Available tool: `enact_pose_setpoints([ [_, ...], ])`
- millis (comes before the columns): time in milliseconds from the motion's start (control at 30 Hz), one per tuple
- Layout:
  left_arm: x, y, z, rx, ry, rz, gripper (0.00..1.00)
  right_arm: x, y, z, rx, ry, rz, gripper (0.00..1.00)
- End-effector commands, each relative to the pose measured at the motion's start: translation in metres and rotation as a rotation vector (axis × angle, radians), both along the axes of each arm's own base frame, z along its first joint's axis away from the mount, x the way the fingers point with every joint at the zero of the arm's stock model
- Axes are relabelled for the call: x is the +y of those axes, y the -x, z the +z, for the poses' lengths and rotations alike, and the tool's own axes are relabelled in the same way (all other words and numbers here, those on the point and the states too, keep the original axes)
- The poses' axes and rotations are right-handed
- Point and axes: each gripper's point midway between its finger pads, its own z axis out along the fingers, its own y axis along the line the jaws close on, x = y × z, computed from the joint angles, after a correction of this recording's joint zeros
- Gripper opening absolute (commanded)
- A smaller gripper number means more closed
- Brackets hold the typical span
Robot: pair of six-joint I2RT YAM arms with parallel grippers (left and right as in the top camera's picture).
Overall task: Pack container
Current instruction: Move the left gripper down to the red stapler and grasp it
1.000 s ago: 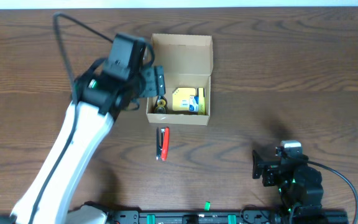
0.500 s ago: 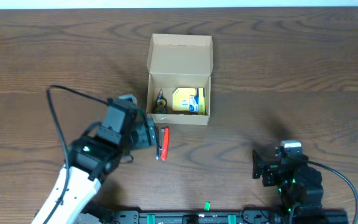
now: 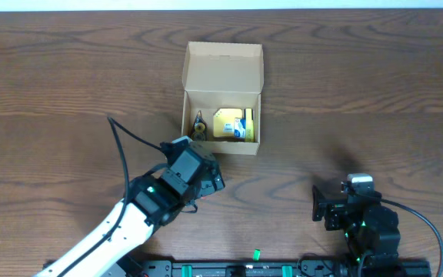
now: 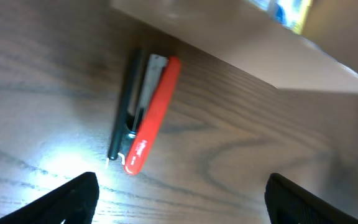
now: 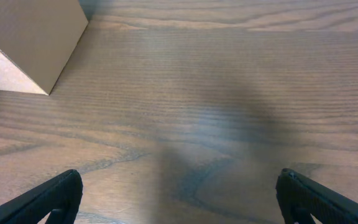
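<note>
The red and black stapler needs to be packed into the cardboard container, so my left gripper will next grab it by its end with the white lettering (image 4: 132, 144).
The tan cardboard container (image 3: 223, 71) stands open at the table's middle back, flap lid up. Inside lie a yellow-and-blue packet (image 3: 233, 124) and a small dark item (image 3: 198, 128). Its wall shows in the left wrist view (image 4: 241, 46) and right wrist view (image 5: 27, 46). A red-and-black stapler (image 4: 145, 115) lies on the table just in front of the container; overhead, my left arm hides it. My left gripper (image 3: 212, 178) (image 4: 179, 202) is open and empty, hovering just above and short of the stapler. My right gripper (image 3: 320, 206) (image 5: 179, 199) is open and empty at the front right.
The brown wooden table (image 3: 360, 92) spreads around the container. A black rail with a small green piece (image 3: 256, 252) runs along the front edge.
My left arm has swung from beside the container's left wall down and right, and now covers the stapler in the overhead view. The right arm has not moved.
</note>
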Motion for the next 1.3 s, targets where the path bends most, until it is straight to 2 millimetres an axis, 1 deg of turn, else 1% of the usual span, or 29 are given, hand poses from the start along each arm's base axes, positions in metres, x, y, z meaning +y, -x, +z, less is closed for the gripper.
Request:
enact_pose_setpoints([
  [0, 0.011, -0.006, -0.008, 0.018, 0.003, 0.234, 0.85, 0.002, 0.001, -0.005, 0.008, 0.011, 0.018, 0.99],
  [200, 0.013, -0.005, -0.024, 0.07, -0.012, 0.314, 0.85, 0.002, 0.001, -0.005, 0.008, 0.011, 0.018, 0.99],
  [333, 0.009, 0.0, -0.039, 0.127, -0.036, 0.301, 0.84, 0.002, 0.001, -0.005, 0.008, 0.011, 0.018, 0.99],
  [500, 0.008, 0.006, -0.053, 0.183, -0.064, 0.289, 0.82, 0.002, 0.001, -0.005, 0.008, 0.011, 0.018, 0.99],
  [600, 0.009, 0.007, -0.058, 0.196, -0.082, 0.29, 0.82, 0.002, 0.001, -0.005, 0.008, 0.011, 0.018, 0.99],
  [767, 0.01, 0.009, -0.068, 0.22, -0.108, 0.289, 0.8, 0.002, 0.001, -0.005, 0.008, 0.011, 0.018, 0.99],
  [867, 0.004, 0.007, -0.074, 0.22, -0.107, 0.246, 0.8, 0.002, 0.001, -0.005, 0.008, 0.011, 0.018, 0.99],
  [1000, -0.004, 0.0, -0.078, 0.196, -0.1, 0.186, 0.82, 0.002, 0.001, -0.005, 0.008, 0.011, 0.018, 0.99],
  [1267, 0.0, 0.002, -0.088, 0.211, -0.146, 0.159, 0.82, 0.002, 0.001, -0.005, 0.008, 0.011, 0.018, 0.99],
])
